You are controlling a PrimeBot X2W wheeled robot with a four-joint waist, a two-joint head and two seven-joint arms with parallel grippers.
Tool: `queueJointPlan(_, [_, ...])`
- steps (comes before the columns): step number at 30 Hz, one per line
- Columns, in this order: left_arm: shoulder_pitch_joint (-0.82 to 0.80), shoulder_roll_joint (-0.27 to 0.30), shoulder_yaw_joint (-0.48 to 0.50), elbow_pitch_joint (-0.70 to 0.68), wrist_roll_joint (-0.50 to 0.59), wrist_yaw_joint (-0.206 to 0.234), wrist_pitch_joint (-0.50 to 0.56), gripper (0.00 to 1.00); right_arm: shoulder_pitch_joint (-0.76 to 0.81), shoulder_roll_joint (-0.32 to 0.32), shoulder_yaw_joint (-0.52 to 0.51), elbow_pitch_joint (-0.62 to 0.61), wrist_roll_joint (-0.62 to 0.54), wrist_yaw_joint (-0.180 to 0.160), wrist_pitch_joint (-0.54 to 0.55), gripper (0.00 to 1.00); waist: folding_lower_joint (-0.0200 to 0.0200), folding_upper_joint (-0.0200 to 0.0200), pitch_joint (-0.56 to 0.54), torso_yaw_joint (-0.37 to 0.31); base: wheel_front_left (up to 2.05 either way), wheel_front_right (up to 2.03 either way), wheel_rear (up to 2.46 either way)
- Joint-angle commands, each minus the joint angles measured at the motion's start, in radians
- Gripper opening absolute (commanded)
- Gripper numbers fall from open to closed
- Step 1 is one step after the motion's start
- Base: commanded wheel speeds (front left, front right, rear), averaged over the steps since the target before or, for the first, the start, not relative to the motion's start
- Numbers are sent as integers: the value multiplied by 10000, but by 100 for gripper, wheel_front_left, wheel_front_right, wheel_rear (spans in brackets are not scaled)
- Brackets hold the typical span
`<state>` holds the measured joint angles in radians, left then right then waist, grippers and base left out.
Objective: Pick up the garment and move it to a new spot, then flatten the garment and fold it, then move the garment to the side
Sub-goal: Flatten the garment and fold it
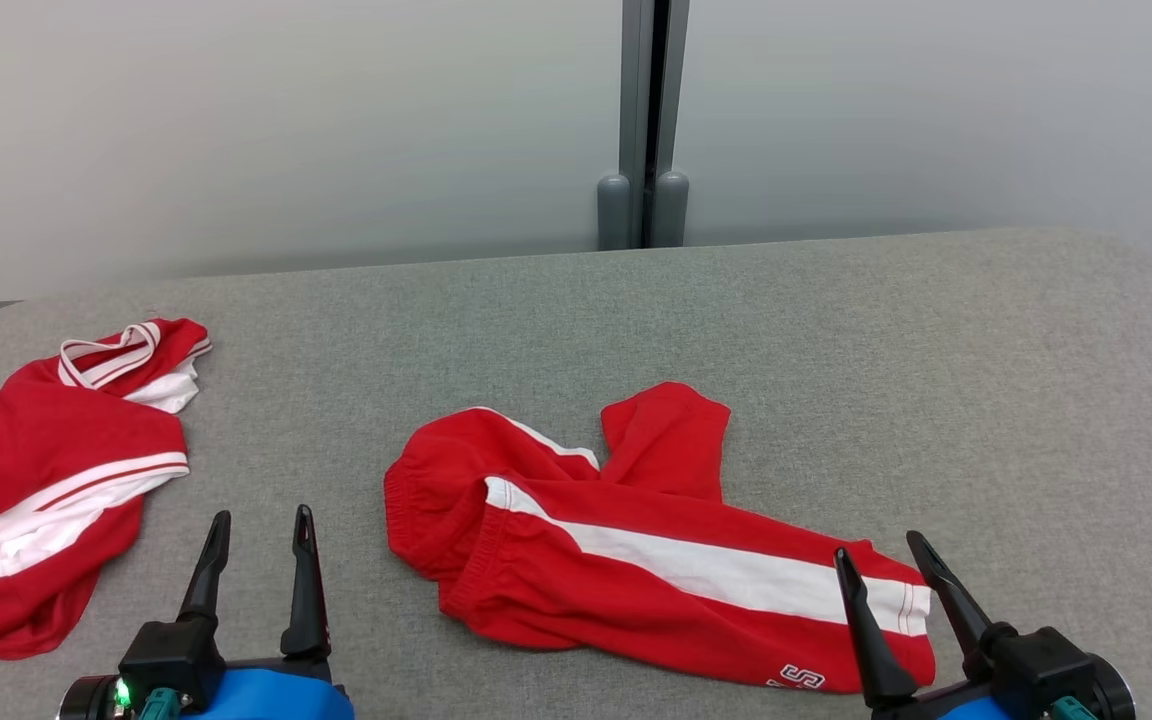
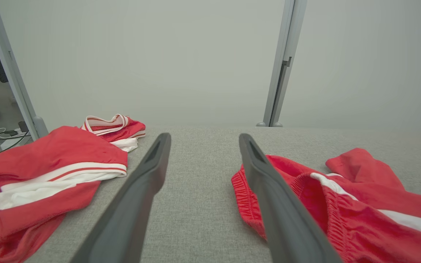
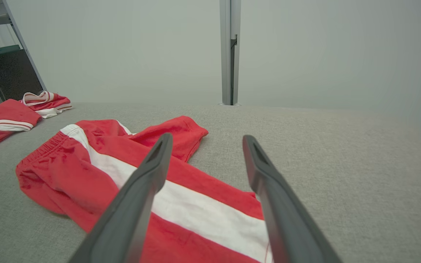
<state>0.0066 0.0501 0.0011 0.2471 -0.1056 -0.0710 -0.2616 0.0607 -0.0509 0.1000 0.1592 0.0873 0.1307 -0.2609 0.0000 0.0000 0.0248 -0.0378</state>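
The left gripper pinches the shorts by the waistband edge at the stripe (image 1: 497, 494) next, since that edge stands up in a fold while the striped leg (image 1: 716, 580) lies flat.
Crumpled red shorts with a white side stripe, the garment (image 1: 636, 540) (image 2: 360, 219) (image 3: 104, 171), lie in the middle of the grey fabric table (image 1: 836, 350), waistband to the left. My left gripper (image 1: 263, 513) (image 2: 204, 136) stands open over bare table, just left of the waistband. Above the shorts' right leg end, my right gripper (image 1: 877, 544) (image 3: 207, 136) is open too, and its left finger crosses the white stripe in the right wrist view. Neither gripper holds anything.
A second red garment, a jersey with white trim (image 1: 46, 470) (image 2: 49, 160) (image 3: 6, 118), lies bunched at the table's left end. A pale wall with a grey post (image 1: 644, 120) runs behind the far edge. Bare table stretches right of and behind the shorts.
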Motion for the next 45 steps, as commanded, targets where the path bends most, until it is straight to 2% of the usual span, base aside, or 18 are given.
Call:
queueJointPlan(1, [95,6,53,-4,47,2,-51,100,22,7,-19,38,-82,1,-31,100,0,0,-6,-31,0,0,0])
queueJointPlan(8, [-34,5,-173,75,-106,-150,-51,100,-113,7,-369,421,-16,1,-21,100,0,0,34,-205,0,0,0])
queueJointPlan(14, [-499,6,-1217,447,-287,-387,-50,100,-397,6,-887,1383,-289,1,-17,100,0,0,246,-513,0,0,0])
queueJointPlan(19, [-937,6,-1986,1193,-471,-513,-51,100,-707,6,-935,2260,-182,1,-34,100,0,0,420,-811,0,0,0])
queueJointPlan(30, [-1741,133,-2860,2890,-979,-587,-51,100,-1807,5,-150,4143,458,1,-45,100,0,0,752,-1135,0,0,0])
queueJointPlan(38, [-2411,352,-3512,3677,-1761,-593,-50,100,-2590,-153,644,5138,1068,1,-48,100,0,0,920,-1146,0,0,0])
queueJointPlan(45, [-2909,517,-3899,3929,-2084,-593,-51,100,-2941,-285,1326,5460,1752,1,-49,100,0,0,1027,-1152,0,0,0])
